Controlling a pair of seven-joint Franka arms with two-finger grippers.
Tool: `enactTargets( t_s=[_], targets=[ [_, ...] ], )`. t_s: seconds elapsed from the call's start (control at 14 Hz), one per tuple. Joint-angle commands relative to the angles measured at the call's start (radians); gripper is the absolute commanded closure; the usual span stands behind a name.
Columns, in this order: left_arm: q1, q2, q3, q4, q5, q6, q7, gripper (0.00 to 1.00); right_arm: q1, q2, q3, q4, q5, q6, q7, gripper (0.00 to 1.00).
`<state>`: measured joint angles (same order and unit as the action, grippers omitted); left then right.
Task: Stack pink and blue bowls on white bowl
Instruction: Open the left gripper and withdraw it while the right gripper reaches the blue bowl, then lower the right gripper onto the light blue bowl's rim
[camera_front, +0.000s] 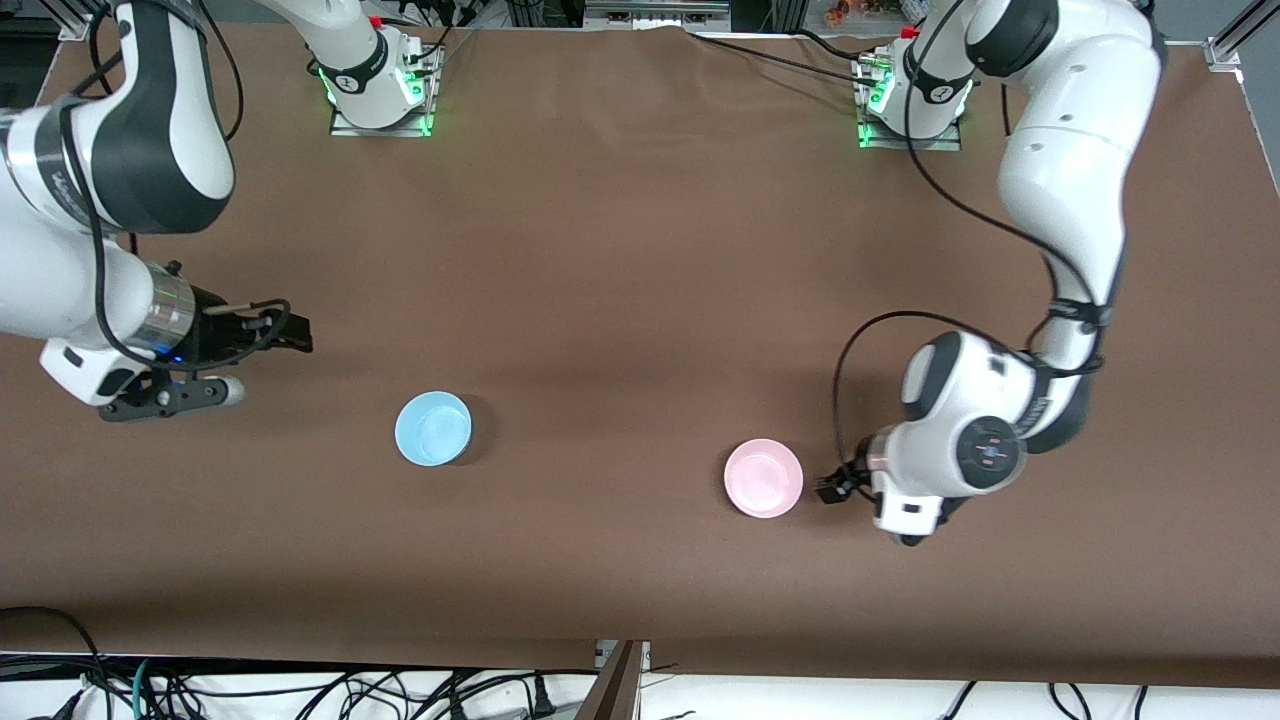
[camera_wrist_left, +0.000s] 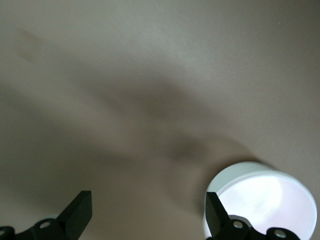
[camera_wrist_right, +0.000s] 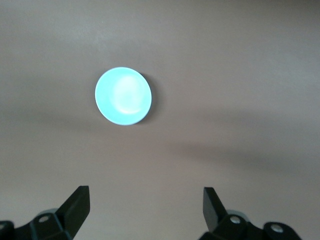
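Next, my right gripper will take hold of the blue bowl by its thin rim (camera_front: 433, 394), because the bowl's round opening spreads too wide for the gripper's fingers to span.
The pink bowl (camera_front: 763, 478) sits on the brown table near the front camera, toward the left arm's end. The light blue bowl (camera_front: 433, 428) sits toward the right arm's end. No white bowl shows as such in any view. My left gripper (camera_front: 830, 488) is open and empty, low beside the pink bowl. In the left wrist view (camera_wrist_left: 147, 200) the bowl (camera_wrist_left: 265, 200) looks washed out, its rim by one fingertip (camera_wrist_left: 212, 205). My right gripper (camera_front: 295, 335) is open and empty over bare table. In the right wrist view (camera_wrist_right: 146, 192) the blue bowl (camera_wrist_right: 123, 96) lies well ahead of it.
The brown table cloth (camera_front: 620, 300) is bare between the bowls and the arm bases. Cables (camera_front: 300, 690) hang below the table's front edge. A black cable (camera_front: 850, 370) loops from the left wrist close to the pink bowl.
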<state>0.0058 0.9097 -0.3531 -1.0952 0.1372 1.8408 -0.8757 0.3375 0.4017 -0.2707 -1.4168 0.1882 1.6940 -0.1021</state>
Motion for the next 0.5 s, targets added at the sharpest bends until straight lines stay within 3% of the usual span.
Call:
enactTargets(
  t_s=[0.0,0.21,0.43],
  targets=[
    [0.032,-0.142,0.0,0.01,-0.011,-0.182,0.198,0.0,0.001,0.109,0.004,0.013,0.027,0.103,-0.007,0.0],
    [0.095,-0.273,0.011,0.024,-0.005,-0.277,0.432,0.0,0.026,0.199,0.007,-0.034,0.028,0.283,-0.005,0.01],
    [0.225,-0.371,0.009,0.006,-0.002,-0.291,0.665,0.0,0.044,0.206,0.008,-0.219,0.028,0.508,-0.007,0.01]
  ],
)
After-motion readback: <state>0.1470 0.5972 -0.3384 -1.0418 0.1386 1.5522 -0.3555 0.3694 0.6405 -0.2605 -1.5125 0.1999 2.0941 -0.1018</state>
